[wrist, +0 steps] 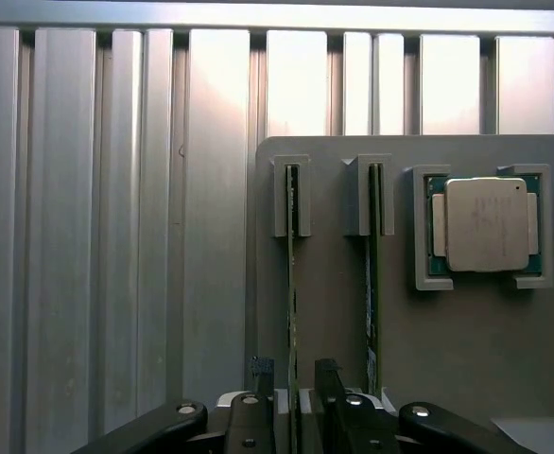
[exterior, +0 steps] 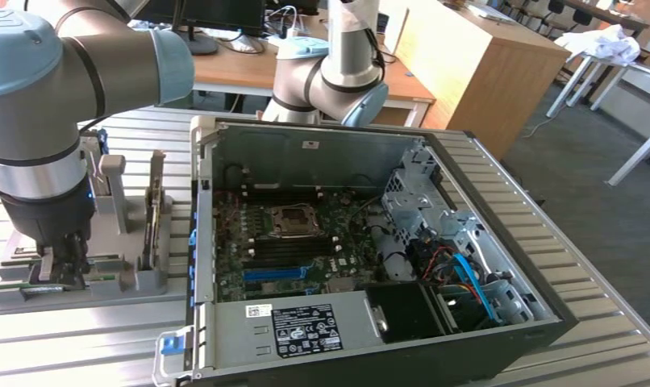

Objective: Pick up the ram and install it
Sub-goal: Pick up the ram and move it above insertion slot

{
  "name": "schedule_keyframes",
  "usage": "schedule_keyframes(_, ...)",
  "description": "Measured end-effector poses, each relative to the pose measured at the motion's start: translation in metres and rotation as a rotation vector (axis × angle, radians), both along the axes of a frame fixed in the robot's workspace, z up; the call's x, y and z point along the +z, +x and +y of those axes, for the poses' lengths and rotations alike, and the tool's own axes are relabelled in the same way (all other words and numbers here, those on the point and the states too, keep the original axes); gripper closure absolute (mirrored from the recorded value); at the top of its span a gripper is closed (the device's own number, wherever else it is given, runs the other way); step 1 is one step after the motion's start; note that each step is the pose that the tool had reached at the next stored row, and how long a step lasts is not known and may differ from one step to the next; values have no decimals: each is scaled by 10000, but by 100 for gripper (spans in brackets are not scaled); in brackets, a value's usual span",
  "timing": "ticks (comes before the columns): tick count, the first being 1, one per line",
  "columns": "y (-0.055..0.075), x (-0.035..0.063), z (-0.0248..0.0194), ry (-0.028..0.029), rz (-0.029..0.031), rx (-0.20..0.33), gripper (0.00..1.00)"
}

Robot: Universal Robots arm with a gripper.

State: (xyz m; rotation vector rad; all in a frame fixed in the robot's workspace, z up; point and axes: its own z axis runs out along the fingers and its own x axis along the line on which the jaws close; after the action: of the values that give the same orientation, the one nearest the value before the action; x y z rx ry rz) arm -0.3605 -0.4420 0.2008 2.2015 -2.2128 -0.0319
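Observation:
The gripper will next pick up the ram stick by its top edge [wrist: 293, 369], so its lower edge stays free to go into the motherboard's memory slot.
Two green ram sticks stand on edge in a grey holder [wrist: 353, 284]. My gripper [wrist: 294, 369] is lowered over the first ram [wrist: 293, 284], with one dark finger on each side of it and a small gap either way, so it is open and straddling the stick. The second ram [wrist: 373, 265] stands parallel beside it, untouched. In the exterior view, my gripper [exterior: 61, 270] reaches down into the holder [exterior: 110, 282] at that view's left, and an expansion card [exterior: 153, 222] stands upright to its right. The motherboard's memory slots [exterior: 277, 260] lie in the open computer case [exterior: 303, 145].
A square silver CPU chip [wrist: 488, 224] sits in its own pocket of the holder beyond the second ram. The ribbed metal table [wrist: 116, 236] carries the holder and the case. Inside the case are a CPU socket [exterior: 293, 219], cables [exterior: 465, 270] and a power supply [exterior: 303, 326].

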Motion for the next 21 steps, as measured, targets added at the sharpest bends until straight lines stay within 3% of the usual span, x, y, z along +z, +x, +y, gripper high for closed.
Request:
schedule_keyframes(2,0,0,0,1,0,1,71)
schedule_keyframes(3,0,0,0,1,-1,0,77)
schedule_keyframes(21,0,0,0,2,0,0,79)
